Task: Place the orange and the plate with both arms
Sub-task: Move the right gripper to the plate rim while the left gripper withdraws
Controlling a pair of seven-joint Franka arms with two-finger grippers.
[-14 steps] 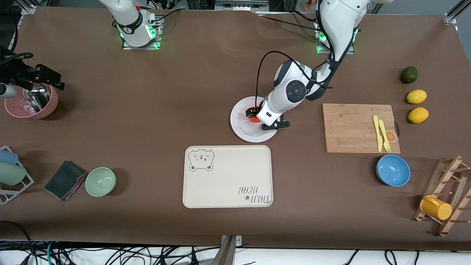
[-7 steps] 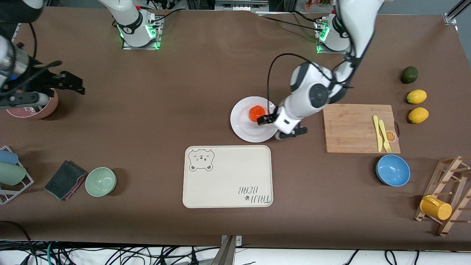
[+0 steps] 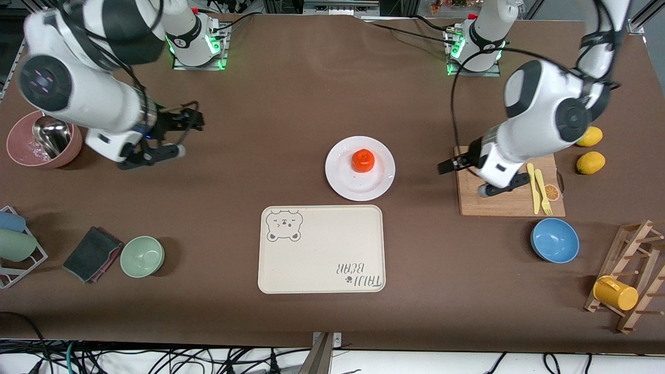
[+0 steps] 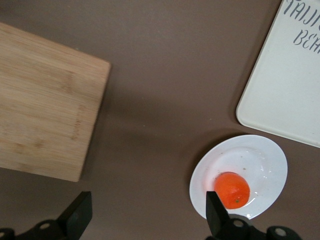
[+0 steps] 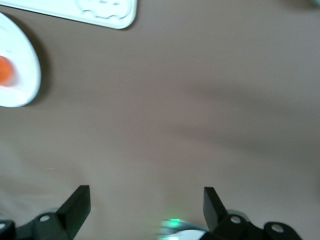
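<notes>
The orange and plate need to be placed together on the bear tray (image 3: 321, 249), so my right gripper should grab the white plate by its rim (image 3: 328, 169) next.
The orange (image 3: 362, 160) rests on the white plate (image 3: 345, 179) in the middle of the table, with no gripper touching either. My left gripper (image 3: 470, 178) hangs open and empty over the edge of the cutting board that faces the plate. In the left wrist view the orange (image 4: 232, 190) and plate (image 4: 260, 160) show beside one finger of that gripper (image 4: 147, 205). My right gripper (image 3: 179, 136) is open and empty above bare table, between the pink bowl and the plate. Its wrist view catches the plate (image 5: 20, 75) and a sliver of the orange (image 5: 4, 70) off to one side of the gripper (image 5: 145, 197).
A cream bear tray (image 3: 321, 249) lies nearer the camera than the plate. The wooden cutting board (image 3: 499, 202) carries a yellow knife and fork. A blue bowl (image 3: 555, 240), two lemons (image 3: 590, 162) and a mug rack (image 3: 631, 275) stand at the left arm's end. A pink bowl (image 3: 44, 140), green bowl (image 3: 142, 256) and cloth (image 3: 92, 253) are at the right arm's end.
The left gripper has drawn away from the orange, left on the plate, and now hangs over the cutting board. The right arm has swung in from the pink bowl toward the table's middle.
</notes>
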